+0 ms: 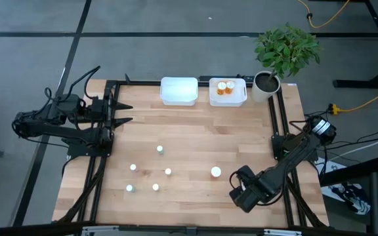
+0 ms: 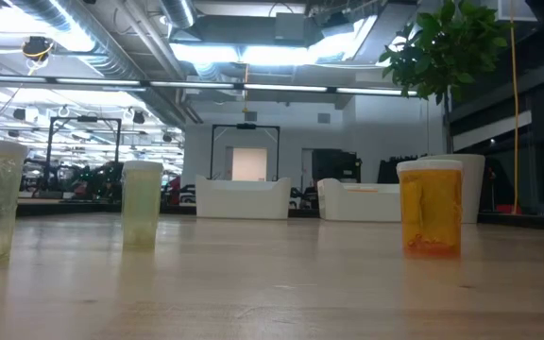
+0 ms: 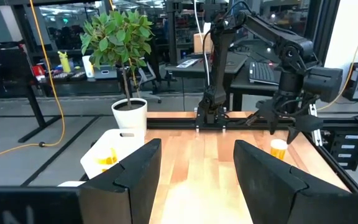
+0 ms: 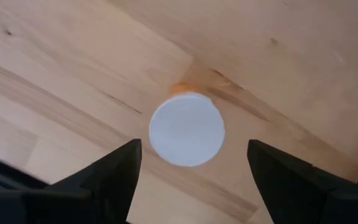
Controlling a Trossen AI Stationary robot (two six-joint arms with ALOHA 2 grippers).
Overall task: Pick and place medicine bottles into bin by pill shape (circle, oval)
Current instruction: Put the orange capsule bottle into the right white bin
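Observation:
The white cap (image 1: 216, 172) (image 4: 187, 129) is ahead of the right gripper's fingers, over bare wood, so they would miss it if they closed now. The right gripper should move toward the cap before it closes.
Two orange bottles with white caps (image 1: 216, 172) stand upright on the wooden table, near the front right; one also shows in the low view (image 2: 432, 208), and the other is under my right gripper. My right gripper (image 1: 236, 185) hovers above and just right of it, open. In the right wrist view the cap (image 4: 187, 129) lies ahead of my right gripper (image 4: 194, 168), and the fingers touch nothing. Several tiny pale vials (image 1: 159, 149) (image 1: 133, 167) (image 1: 168, 172) stand at the front middle. Two orange bottles (image 1: 226, 86) are in the right white bin (image 1: 240, 99). My left gripper (image 1: 122, 111) waits open at the table's left edge.
An empty-looking white bin (image 1: 178, 90) stands at the far edge beside the right bin. A potted plant (image 1: 268, 84) stands at the far right corner. A black frame (image 1: 275, 124) runs along the table's sides. Bare wood lies between the vials and the bins.

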